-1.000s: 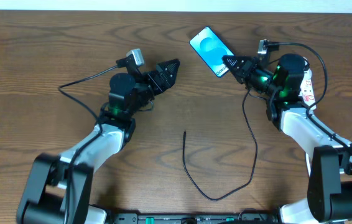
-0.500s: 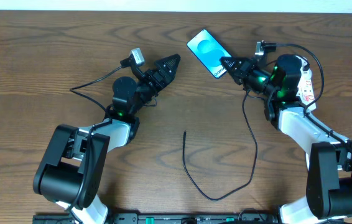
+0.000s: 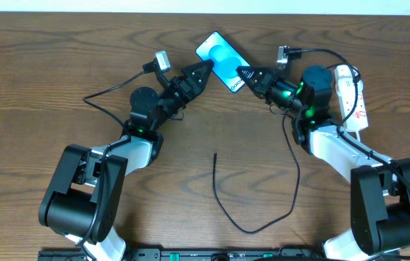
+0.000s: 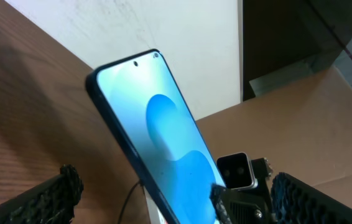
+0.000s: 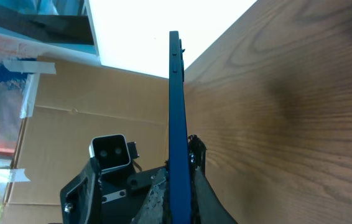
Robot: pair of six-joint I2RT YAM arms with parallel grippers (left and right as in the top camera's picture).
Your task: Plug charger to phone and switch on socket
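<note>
The phone [image 3: 218, 51] needs to be grabbed with my left gripper by its long edge opposite my right gripper, so the phone's short bottom end stays free for the charger.
The phone [image 3: 218, 51], blue screen up, is held tilted above the far table edge by my right gripper [image 3: 243, 74], which is shut on its lower right end. In the right wrist view the phone [image 5: 175, 118] is edge-on between the shut fingers [image 5: 179, 186]. My left gripper [image 3: 202, 70] is open next to the phone's left edge. In the left wrist view the phone [image 4: 157, 137] stands between its spread fingers [image 4: 176, 202] without touching them. The charger cable [image 3: 252, 229] lies loose on the table, its free tip [image 3: 214, 154] at the middle. The socket [image 3: 355, 93] lies at the far right.
The right arm's wrist camera [image 4: 237, 170] shows just behind the phone in the left wrist view. The left wrist camera [image 5: 110, 152] shows in the right wrist view. Thick robot cables [image 3: 107, 94] loop beside both arms. A cardboard box [image 4: 325, 124] and a white wall stand beyond the table.
My right gripper has carried the phone left and up toward the left gripper. My left arm has reached forward, bringing its open fingers to the phone. The charger has not moved.
</note>
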